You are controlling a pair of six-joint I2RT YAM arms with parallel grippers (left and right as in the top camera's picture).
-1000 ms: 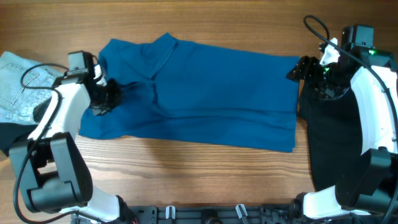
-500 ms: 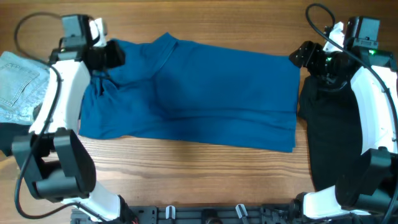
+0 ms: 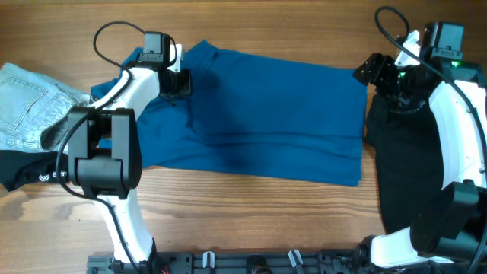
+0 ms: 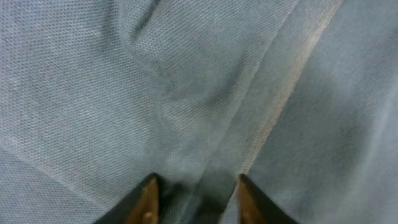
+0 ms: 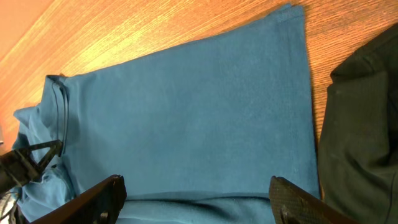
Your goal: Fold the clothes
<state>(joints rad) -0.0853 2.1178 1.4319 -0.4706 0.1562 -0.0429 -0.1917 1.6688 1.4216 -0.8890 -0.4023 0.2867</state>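
My right gripper grabs the deep-blue shirt by its far corner (image 3: 359, 74) at its hem end (image 3: 356, 125) next, away from the collar, to fold that end over.
The deep-blue collared shirt (image 3: 274, 114) lies spread across the table, collar at the far left. My left gripper (image 3: 183, 82) rests on it beside the collar. In the left wrist view the left gripper (image 4: 196, 200) has its jaws partly open and closing over the shirt (image 4: 186, 81). My right gripper (image 3: 365, 72) hangs open and empty over the shirt's far right corner. In the right wrist view the right gripper (image 5: 196, 202) has its jaws wide apart above the shirt (image 5: 199, 106).
Pale-blue jeans (image 3: 23, 103) lie at the left edge, with a black garment with white lettering (image 3: 30, 171) below them. A large plain black garment (image 3: 403, 167) lies right of the shirt and also shows in the right wrist view (image 5: 367, 124). Bare wooden table (image 3: 251, 217) runs along the front.
My left gripper has swung from the shirt's left sleeve up and then right to the collar area, leaving the blue cloth in place. The right gripper has shifted slightly up.
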